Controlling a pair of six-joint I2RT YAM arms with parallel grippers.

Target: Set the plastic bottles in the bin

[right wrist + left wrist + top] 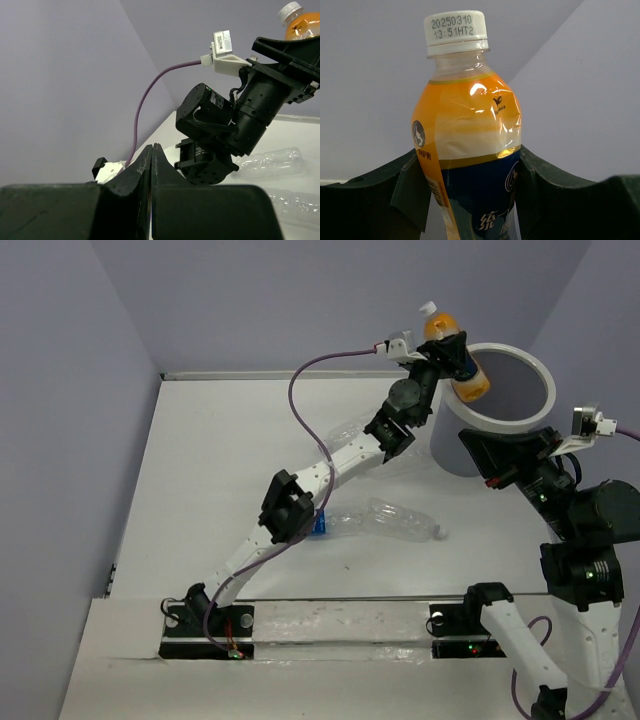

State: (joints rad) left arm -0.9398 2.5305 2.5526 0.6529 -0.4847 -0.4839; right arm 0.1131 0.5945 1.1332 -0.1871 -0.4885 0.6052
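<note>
The left gripper should open now, because the lower end of the orange-labelled bottle points into the grey bin's opening and the bottle would fall inside.
My left gripper (452,352) is shut on the bottle (452,350) with a white cap and orange and blue label, and holds it tilted over the left rim of the grey bin (505,405). In the left wrist view the bottle (467,125) sits between both fingers (555,195). A clear bottle (400,520) lies on the table in front of the bin, with a blue-labelled one (322,523) partly behind the left arm. Another clear bottle (345,430) lies under that arm. My right gripper (151,150) is shut and empty, held just in front of the bin (497,455).
The white table (220,480) is walled by purple panels at the back and sides. The left arm (330,465) stretches diagonally across the middle. In the right wrist view, clear bottles (272,161) lie on the table beyond the left arm's wrist.
</note>
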